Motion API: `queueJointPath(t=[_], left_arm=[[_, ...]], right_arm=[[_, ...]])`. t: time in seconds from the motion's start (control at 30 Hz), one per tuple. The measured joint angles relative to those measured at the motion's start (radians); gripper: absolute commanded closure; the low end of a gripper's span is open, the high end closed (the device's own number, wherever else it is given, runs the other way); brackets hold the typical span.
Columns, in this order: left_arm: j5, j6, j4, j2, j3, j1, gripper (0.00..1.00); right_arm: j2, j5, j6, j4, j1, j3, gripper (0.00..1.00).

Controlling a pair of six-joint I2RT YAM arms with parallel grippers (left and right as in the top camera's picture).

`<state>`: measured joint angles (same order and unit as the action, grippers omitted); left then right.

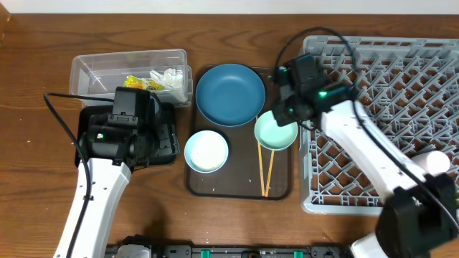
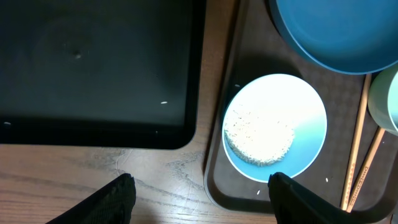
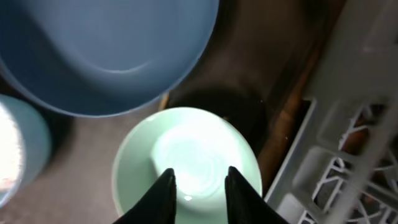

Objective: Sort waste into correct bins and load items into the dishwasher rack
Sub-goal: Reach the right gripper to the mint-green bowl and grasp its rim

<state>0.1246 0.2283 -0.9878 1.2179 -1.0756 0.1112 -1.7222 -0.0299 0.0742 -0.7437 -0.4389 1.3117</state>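
I will next grab the mint green bowl point(image 1: 277, 132) with my right gripper on the rim side nearest the grey rack point(image 1: 401, 107), so the mint green bowl's body stays free to load.
The mint green bowl point(image 3: 186, 155) sits on the brown serving tray, and my right gripper point(image 3: 200, 194) hangs over its inside, fingers a little apart with nothing between them. To its left are the dark blue dish point(image 1: 230, 94) and the pale blue-white bowl point(image 2: 273, 127), which holds a heap of rice point(image 2: 258, 134). My left gripper point(image 2: 202, 199) is wide open over the table between the black tray point(image 2: 93, 68) and that bowl. Two chopsticks point(image 1: 265, 168) lie below the mint bowl. The clear tub point(image 1: 93, 68) holds the yellow-green wrapper point(image 1: 136, 82) and white tissue point(image 1: 166, 77). The grey rack point(image 1: 401, 107) stands at the right.
The brown serving tray point(image 1: 240, 188) lies between the black tray and the rack, with a few stray rice grains on it. A pink-white cup point(image 1: 436, 161) rests in the rack at the right edge. The left arm point(image 1: 118, 132) covers much of the black tray.
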Motion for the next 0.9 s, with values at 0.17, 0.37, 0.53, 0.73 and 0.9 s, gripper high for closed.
queueJointPath(t=[0.17,0.37,0.53,0.73,0.9], left_arm=[[0.0,0.0,0.0,0.0,0.0,0.0,0.28],[0.0,0.0,0.0,0.0,0.0,0.0,0.28],[0.0,0.0,0.0,0.0,0.0,0.0,0.28],[0.0,0.0,-0.001,0.0,0.0,0.0,0.28],[0.0,0.0,-0.001,0.0,0.0,0.0,0.28]], right_arm=[[-0.089,0.073,0.005,0.001,-0.007,0.0,0.67],[-0.124,0.11,0.006,0.001,-0.007,0.0,0.66],[-0.124,0.117,0.006,-0.016,-0.007,0.0,0.6],[-0.124,0.143,0.009,-0.002,-0.007,0.0,0.6],[-0.124,0.157,0.009,0.002,-0.007,0.0,0.59]])
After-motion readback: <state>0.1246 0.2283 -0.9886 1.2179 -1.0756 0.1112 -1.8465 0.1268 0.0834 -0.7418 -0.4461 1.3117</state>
